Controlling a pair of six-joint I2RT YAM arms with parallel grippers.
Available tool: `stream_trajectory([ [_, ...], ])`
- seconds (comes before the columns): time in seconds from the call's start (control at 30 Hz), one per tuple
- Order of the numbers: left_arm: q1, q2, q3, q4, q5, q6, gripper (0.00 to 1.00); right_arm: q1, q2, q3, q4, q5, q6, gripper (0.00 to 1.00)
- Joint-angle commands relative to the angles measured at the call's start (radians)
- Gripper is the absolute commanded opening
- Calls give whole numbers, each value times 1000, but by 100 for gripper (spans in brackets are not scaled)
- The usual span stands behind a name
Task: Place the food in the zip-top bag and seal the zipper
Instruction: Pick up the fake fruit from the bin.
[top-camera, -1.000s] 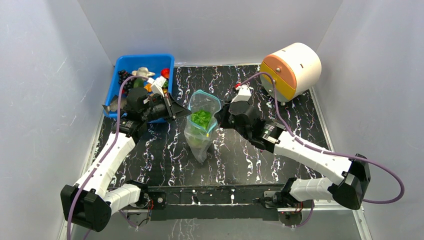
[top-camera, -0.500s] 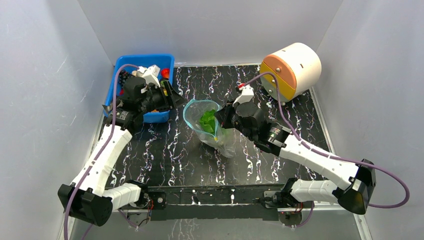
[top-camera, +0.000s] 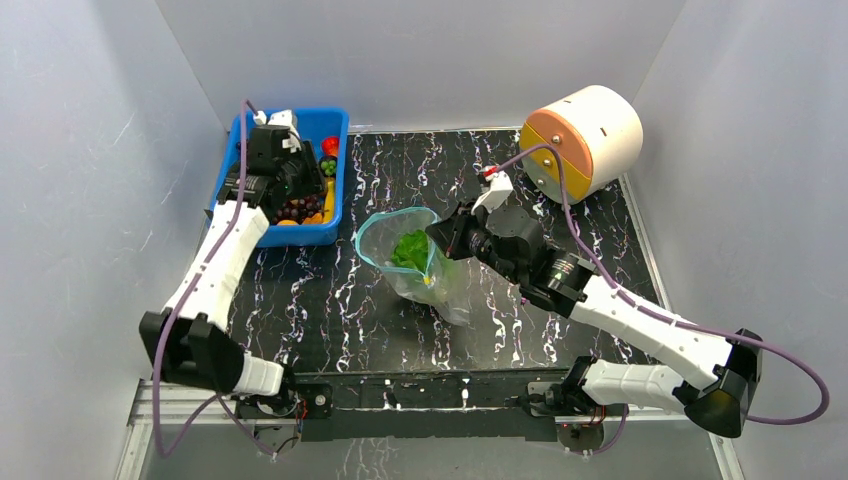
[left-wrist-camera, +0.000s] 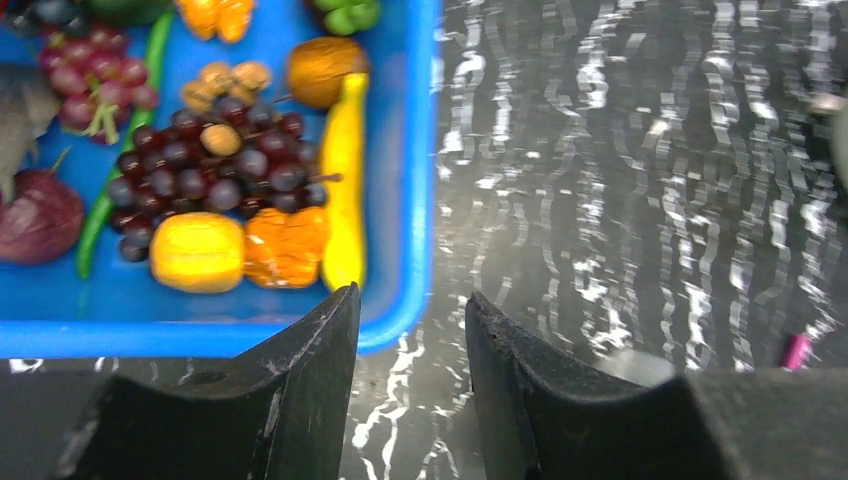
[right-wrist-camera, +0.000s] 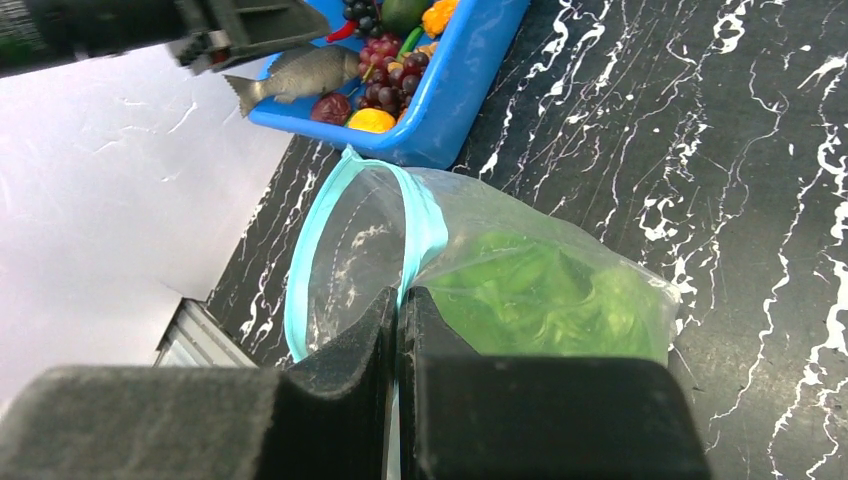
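Note:
My left gripper grips the dark purple grape bunch (left-wrist-camera: 215, 165) by the grapes at one end next, so the rest hangs free to enter the zip-top bag's opening.
The clear zip-top bag (top-camera: 432, 275) hangs from my right gripper over the black table with its mouth open upward. Its teal zipper (right-wrist-camera: 330, 205) forms an open loop. The green lettuce (top-camera: 410, 248) sits inside the bag and shows in the right wrist view (right-wrist-camera: 545, 290). My right gripper (right-wrist-camera: 398, 300) is shut on the zipper rim at the bag's right side (top-camera: 437, 238). My left gripper (left-wrist-camera: 410, 300) is open and empty, above the blue bin's near edge (top-camera: 290, 185). A dark purple grape bunch (left-wrist-camera: 215, 165) and small orange-brown pieces (left-wrist-camera: 285, 245) lie in the bin.
The rigid blue bin (top-camera: 240, 125) at the back left holds several toy foods, among them a yellow banana (left-wrist-camera: 343, 185) and a grey fish (right-wrist-camera: 300, 72). A white and orange drum (top-camera: 585, 140) stands at the back right. Grey walls enclose the table.
My left gripper has moved from beside the bag back and left to over the bin. My right gripper has kept the bag upright, mouth up.

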Motion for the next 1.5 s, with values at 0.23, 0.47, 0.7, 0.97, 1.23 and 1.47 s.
stream_trajectory([
  [0.23, 194, 265, 94, 17, 15, 88, 47, -4, -39, -12, 99, -73, -10, 0],
  [0.47, 205, 506, 262, -34, 83, 142, 61, -4, -33, -11, 114, -62, 3, 0],
  [0.7, 211, 615, 249, -6, 65, 146, 59, -4, -36, -13, 115, -52, -17, 0],
  [0.97, 211, 654, 216, 12, 31, 124, 45, -4, -27, -28, 141, -67, -15, 0],
  [1.23, 211, 593, 249, -29, 3, 102, 10, -5, -34, -41, 137, -58, -11, 0],
  [1.47, 210, 392, 168, 27, -3, 59, 6, -4, -35, -69, 136, -57, 36, 0],
])
